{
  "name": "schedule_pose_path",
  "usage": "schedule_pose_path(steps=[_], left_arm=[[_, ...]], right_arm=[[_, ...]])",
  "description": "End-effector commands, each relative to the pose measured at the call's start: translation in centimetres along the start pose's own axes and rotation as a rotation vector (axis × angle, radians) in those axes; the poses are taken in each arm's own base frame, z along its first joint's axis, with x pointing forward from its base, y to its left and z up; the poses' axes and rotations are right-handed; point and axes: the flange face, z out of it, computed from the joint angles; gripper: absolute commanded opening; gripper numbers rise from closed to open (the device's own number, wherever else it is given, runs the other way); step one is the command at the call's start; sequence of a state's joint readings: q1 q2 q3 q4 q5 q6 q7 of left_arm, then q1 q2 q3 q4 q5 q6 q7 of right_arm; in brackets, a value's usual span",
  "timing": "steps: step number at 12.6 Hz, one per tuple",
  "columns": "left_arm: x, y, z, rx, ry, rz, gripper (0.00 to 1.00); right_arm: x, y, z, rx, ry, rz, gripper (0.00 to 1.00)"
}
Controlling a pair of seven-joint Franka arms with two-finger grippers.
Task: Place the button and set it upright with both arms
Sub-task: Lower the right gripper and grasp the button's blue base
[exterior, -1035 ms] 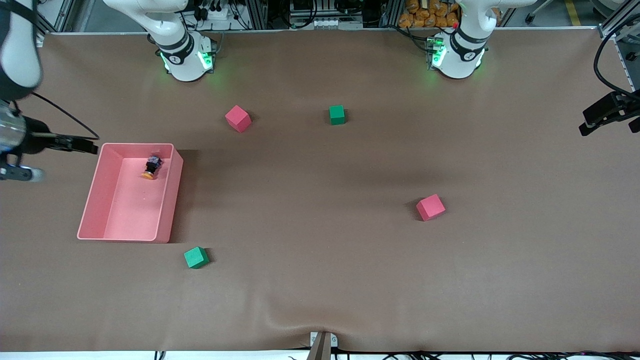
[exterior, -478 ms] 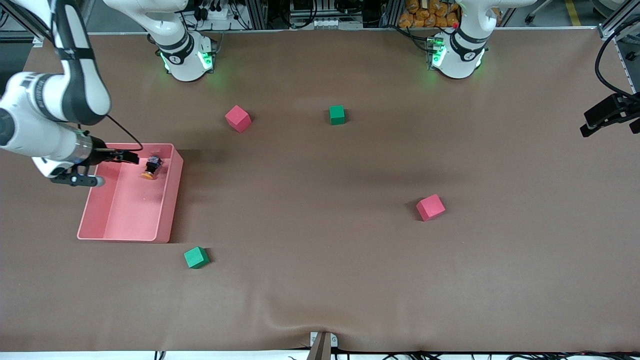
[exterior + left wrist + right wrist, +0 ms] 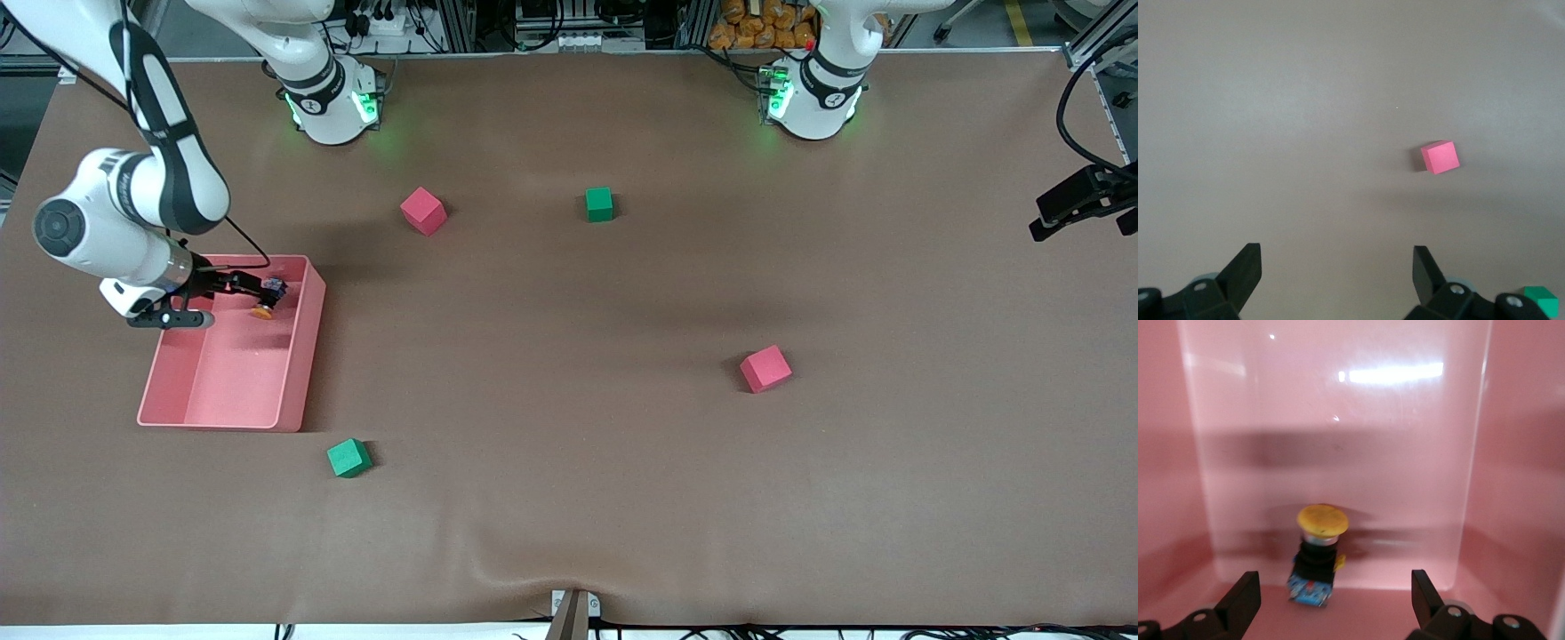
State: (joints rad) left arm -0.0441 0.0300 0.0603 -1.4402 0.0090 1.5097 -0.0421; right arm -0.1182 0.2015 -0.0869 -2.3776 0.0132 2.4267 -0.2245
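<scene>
The right gripper will grab the button by its black body (image 3: 273, 292) next. The button's orange cap (image 3: 261, 313) then stays free, so the button can be stood upright.
The button (image 3: 267, 299) lies on its side in the pink bin (image 3: 302, 356), black body farther from the front camera and orange cap nearer. My right gripper (image 3: 256, 286) is open and still above the button, not yet down beside its body. In the right wrist view the button (image 3: 1322, 520) lies just ahead of the right gripper (image 3: 1335, 597), between the lines of the two fingers, with the bin's walls (image 3: 1525, 453) around it. My left gripper (image 3: 1038, 222) waits open and empty, high over the left arm's end of the table; it also shows in the left wrist view (image 3: 1337, 263).
A red cube (image 3: 423, 211) and a green cube (image 3: 599, 204) lie near the robots' bases. Another red cube (image 3: 765, 368) lies mid-table toward the left arm's end. A green cube (image 3: 348, 458) lies nearer the front camera than the bin. The left wrist view shows a red cube (image 3: 1439, 157) and a green cube (image 3: 1541, 301).
My right arm has swung in from the table's end and brought its open gripper over the bin, above the button. The left arm and the button have not moved.
</scene>
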Motion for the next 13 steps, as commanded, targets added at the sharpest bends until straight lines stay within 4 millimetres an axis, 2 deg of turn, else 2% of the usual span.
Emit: schedule_pose_path(steps=[1, 2, 3, 7, 9, 12, 13], left_arm=[[0.1, -0.2, -0.1, -0.006, -0.012, 0.022, 1.00], [0.1, -0.3, -0.1, -0.008, -0.012, 0.024, 1.00], [0.1, -0.3, -0.1, -0.008, -0.012, 0.025, 1.00], [0.2, -0.3, 0.3, -0.009, -0.020, 0.024, 1.00], [0.1, -0.3, 0.1, -0.008, -0.017, 0.024, 1.00], [0.1, -0.4, 0.1, -0.009, -0.017, 0.041, 1.00], [0.2, -0.5, 0.2, -0.009, -0.018, 0.039, 1.00]], right_arm=[[-1.9, -0.3, 4.8, -0.013, 0.024, -0.022, 1.00], [-2.6, -0.5, 6.0, -0.021, 0.049, -0.023, 1.00], [-2.7, -0.7, 6.3, -0.021, 0.051, -0.021, 1.00], [-2.9, -0.8, 6.4, -0.019, 0.040, -0.016, 1.00], [-2.8, -0.9, 6.0, -0.020, 0.045, -0.018, 1.00], [-3.1, -1.3, 4.2, -0.009, 0.010, -0.024, 1.00], [-3.2, -1.4, 4.3, -0.006, -0.001, -0.023, 1.00]])
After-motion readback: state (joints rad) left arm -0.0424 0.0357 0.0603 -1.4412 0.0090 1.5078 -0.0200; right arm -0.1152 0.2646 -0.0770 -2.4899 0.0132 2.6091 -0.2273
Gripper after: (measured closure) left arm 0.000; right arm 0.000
